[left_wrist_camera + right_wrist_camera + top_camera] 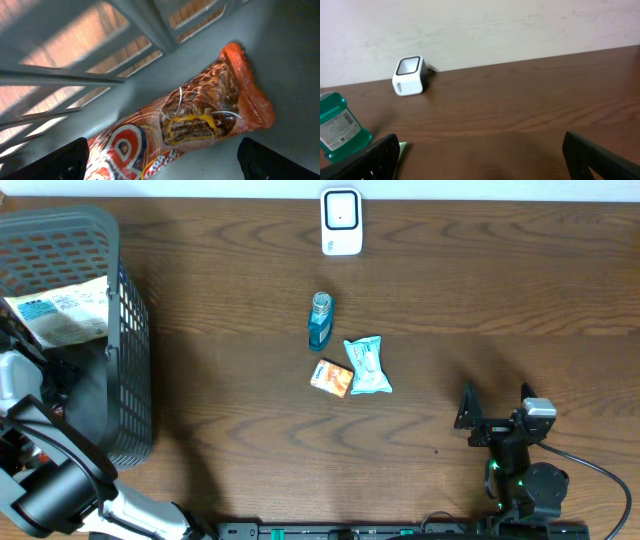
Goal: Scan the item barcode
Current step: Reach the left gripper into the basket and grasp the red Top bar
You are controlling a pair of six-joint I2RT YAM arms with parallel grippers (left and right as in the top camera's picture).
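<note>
The orange-red snack packet is still in the basket and needs to be moved out onto the table. My left gripper should grab the packet across its narrow sides next.
In the left wrist view an orange-red snack packet [200,120] lies flat on the grey floor of the basket [280,60]. My left gripper [165,167] is open, and its black fingers [60,160] stand either side of the packet's near end without touching it. From overhead, the left arm [40,440] reaches down into the basket [132,350]. The white barcode scanner [341,222] stands at the table's far edge, also visible as the scanner [409,75] by the wall. My right gripper [497,402] hovers open and empty at the lower right; the right wrist view shows this gripper [482,160] over bare wood.
A teal mouthwash bottle [319,322], a teal packet [367,366] and a small orange packet [332,377] lie mid-table. The bottle [337,125] stands left of the right gripper's fingers. A white printed bag [60,310] lies in the basket.
</note>
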